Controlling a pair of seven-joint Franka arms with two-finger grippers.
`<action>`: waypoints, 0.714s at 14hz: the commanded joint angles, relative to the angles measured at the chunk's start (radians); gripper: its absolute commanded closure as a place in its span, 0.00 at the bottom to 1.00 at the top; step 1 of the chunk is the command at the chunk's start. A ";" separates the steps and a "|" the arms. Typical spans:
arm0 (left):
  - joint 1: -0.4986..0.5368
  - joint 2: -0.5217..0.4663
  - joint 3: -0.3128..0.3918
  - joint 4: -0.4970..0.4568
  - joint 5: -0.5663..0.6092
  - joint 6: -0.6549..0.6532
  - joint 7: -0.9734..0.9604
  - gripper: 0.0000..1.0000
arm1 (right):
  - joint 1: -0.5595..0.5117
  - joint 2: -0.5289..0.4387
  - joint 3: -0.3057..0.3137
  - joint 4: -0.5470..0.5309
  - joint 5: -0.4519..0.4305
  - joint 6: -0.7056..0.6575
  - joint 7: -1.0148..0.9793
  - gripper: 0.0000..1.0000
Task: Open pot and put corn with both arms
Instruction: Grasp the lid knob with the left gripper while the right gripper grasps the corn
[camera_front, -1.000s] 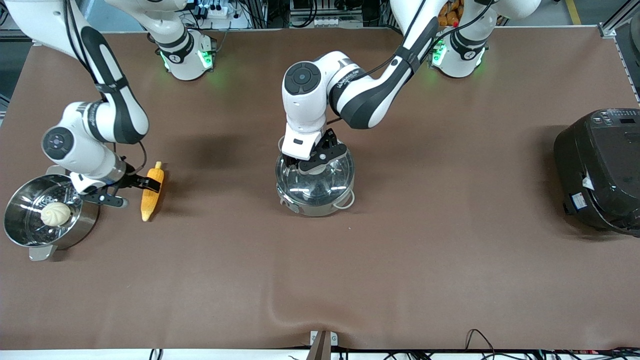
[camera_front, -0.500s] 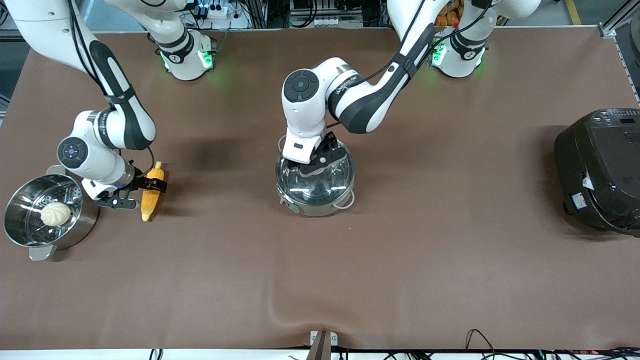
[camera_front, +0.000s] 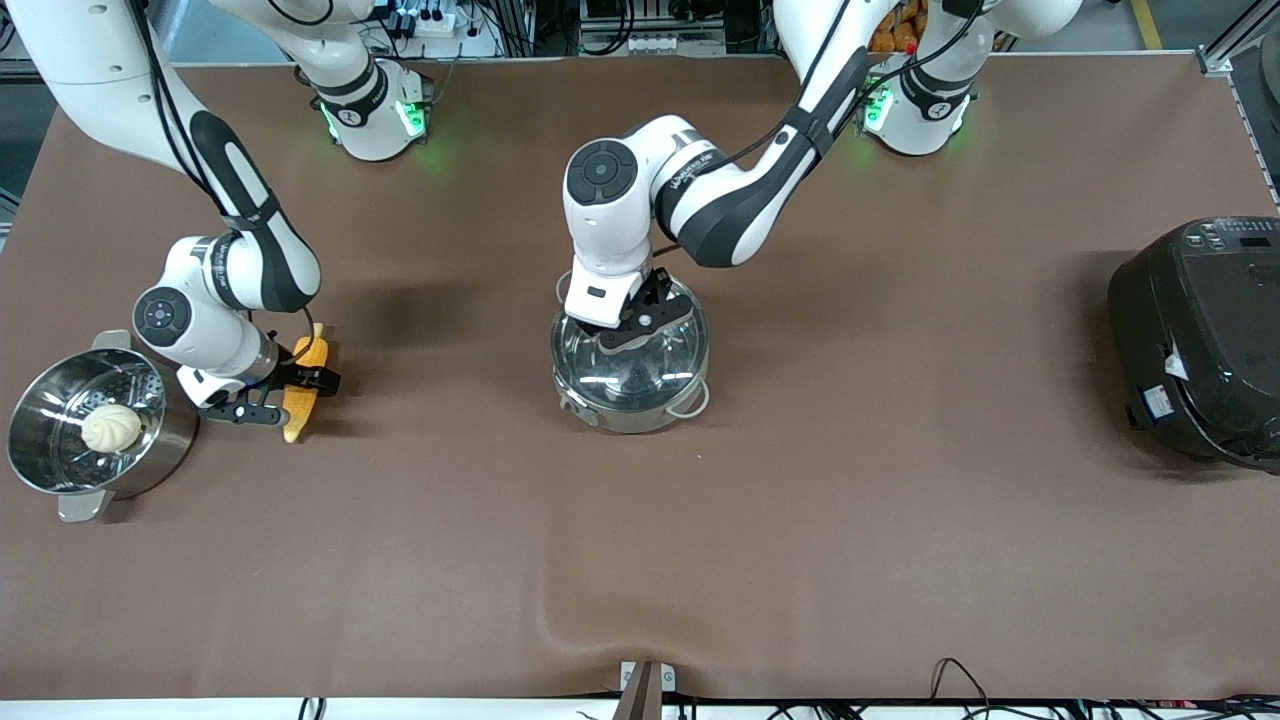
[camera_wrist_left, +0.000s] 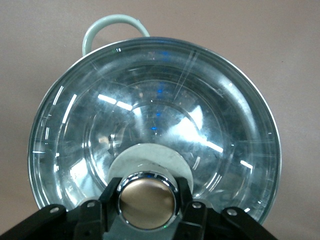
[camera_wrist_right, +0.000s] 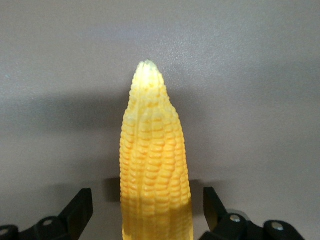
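My right gripper is about to grab the corn around its thick middle (camera_front: 301, 394) to keep it level, since the corn is long and tapers to a narrow tip (camera_front: 292, 433).
The steel pot (camera_front: 628, 405) stands mid-table with its glass lid (camera_front: 640, 365) on. My left gripper (camera_front: 630, 333) is over it, shut on the lid's round knob (camera_wrist_left: 147, 200), with a finger (camera_wrist_left: 111, 192) pressed on each side. The lid (camera_wrist_left: 200, 100) and a wire handle (camera_wrist_left: 112, 22) show in the left wrist view. The yellow corn (camera_front: 293, 412) lies on the table toward the right arm's end. My right gripper (camera_front: 288, 397) is down at the corn (camera_wrist_right: 152, 165), open, with a finger (camera_wrist_right: 80, 207) on each side and a gap to each.
A steel pot with tab handles (camera_front: 40, 470), perforated insert and white bun (camera_front: 110, 427) stands beside the corn at the right arm's end. A big black cooker (camera_front: 1200, 340) stands at the left arm's end. The brown table cloth (camera_front: 700, 560) is bare nearer the front camera.
My right arm has come down at the corn and its open fingers now straddle the cob's middle. My left gripper has settled slightly on the lid knob. The pot, lid and corn have not moved.
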 joint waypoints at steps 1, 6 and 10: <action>-0.002 -0.003 0.002 0.010 0.008 -0.009 -0.010 0.87 | -0.027 -0.016 0.010 0.015 -0.020 -0.062 0.001 0.14; 0.007 -0.043 0.003 0.010 0.008 -0.044 -0.013 1.00 | -0.039 -0.016 0.011 0.016 -0.017 -0.103 0.001 0.23; 0.088 -0.182 0.000 0.009 0.005 -0.156 0.064 1.00 | -0.039 -0.021 0.016 0.035 -0.003 -0.155 0.002 0.35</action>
